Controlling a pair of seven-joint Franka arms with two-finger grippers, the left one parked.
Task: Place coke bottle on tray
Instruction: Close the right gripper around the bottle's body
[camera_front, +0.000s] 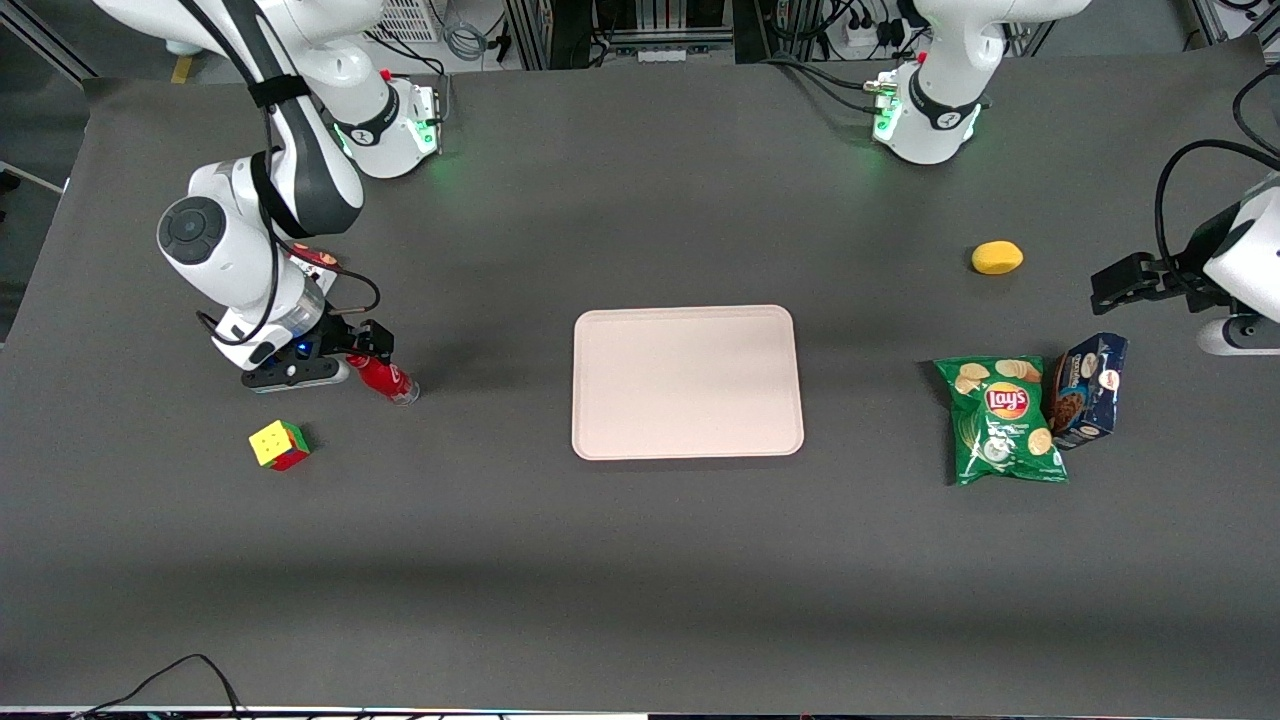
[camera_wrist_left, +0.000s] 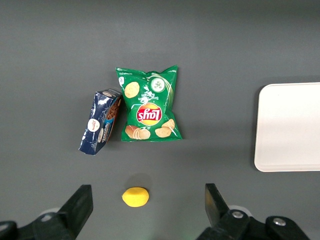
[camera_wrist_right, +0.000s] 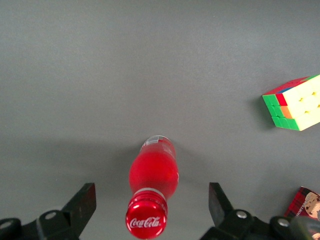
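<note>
Next, my right gripper takes hold of the coke bottle's body (camera_wrist_right: 150, 194) to set the bottle on the tray.
The coke bottle (camera_front: 388, 380) is small and red, with a clear base, and rests on the grey table near the working arm's end. In the right wrist view the coke bottle (camera_wrist_right: 154, 172) shows its red cap with white lettering facing the camera. My right gripper (camera_front: 368, 352) hovers over its cap end, open, with one finger (camera_wrist_right: 86, 200) on each side of the cap and clear gaps between; the gripper's midpoint (camera_wrist_right: 152, 200) lies over the bottle's neck. The pale pinkish-beige tray (camera_front: 688, 440) lies bare in the middle of the table, toward the parked arm from the bottle.
A multicoloured cube (camera_front: 279, 445) sits nearer the front camera than the gripper, also in the wrist view (camera_wrist_right: 295, 102). A red packet (camera_wrist_right: 305, 202) lies beside the gripper. A green chip bag (camera_front: 1002, 420), a blue box (camera_front: 1088, 388) and a yellow lemon (camera_front: 997, 257) lie toward the parked arm's end.
</note>
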